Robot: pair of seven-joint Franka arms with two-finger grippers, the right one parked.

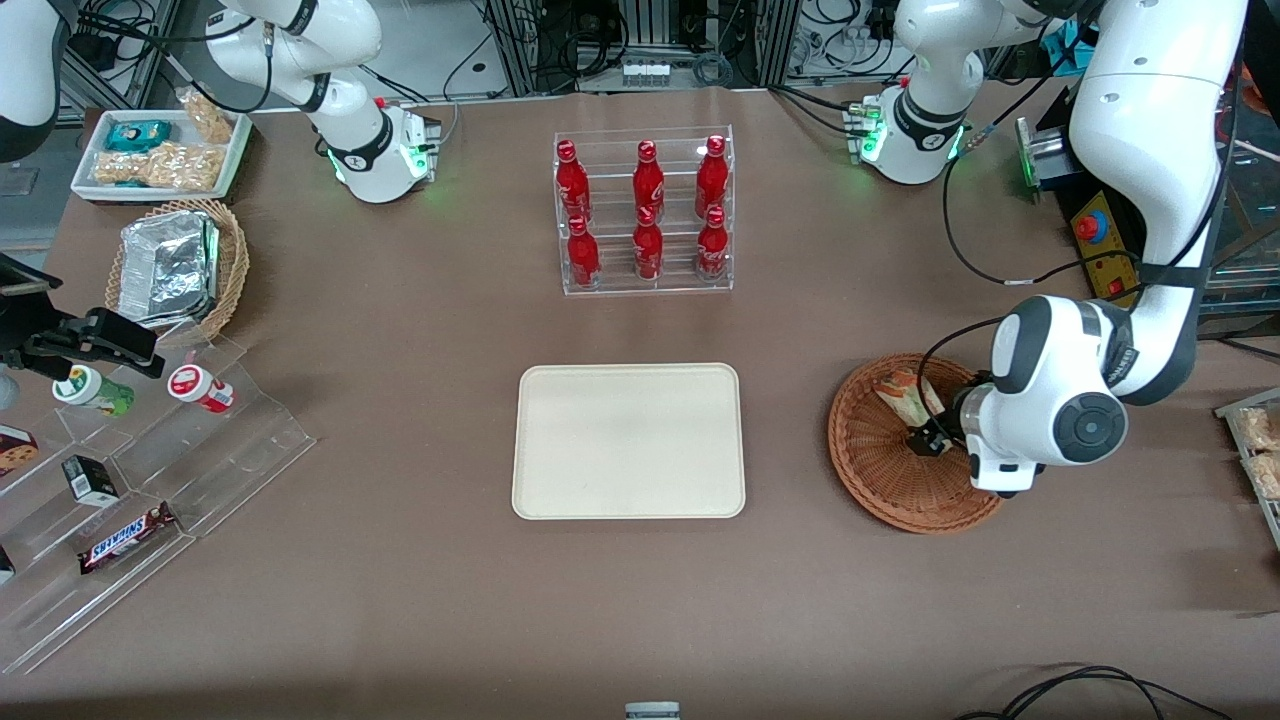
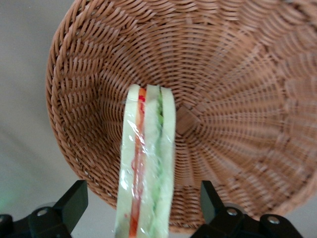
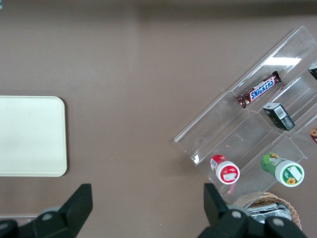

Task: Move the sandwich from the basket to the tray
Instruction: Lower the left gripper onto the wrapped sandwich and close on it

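Observation:
I will grab the wrapped sandwich with my gripper next, to move it onto the cream tray, and I will hold it by its lower end [image 2: 142, 218].
The sandwich [image 1: 903, 393] is a clear-wrapped wedge of white bread with green and red filling, standing on edge in the reddish-brown wicker basket [image 1: 878, 470] toward the working arm's end of the table. My gripper [image 1: 930, 438] hangs low over the basket, open. In the left wrist view the sandwich [image 2: 147, 168] sits between the two black fingers [image 2: 74, 198], with a gap on each side, and the basket [image 2: 237, 89] fills the background. The cream tray [image 1: 628, 440] lies flat and bare at mid-table, beside the basket.
A clear rack of red bottles [image 1: 645, 215] stands farther from the front camera than the tray. Toward the parked arm's end are a stepped acrylic shelf with snacks [image 1: 150, 480], a tan basket with a foil container [image 1: 175, 268] and a white tray of snacks [image 1: 160, 152].

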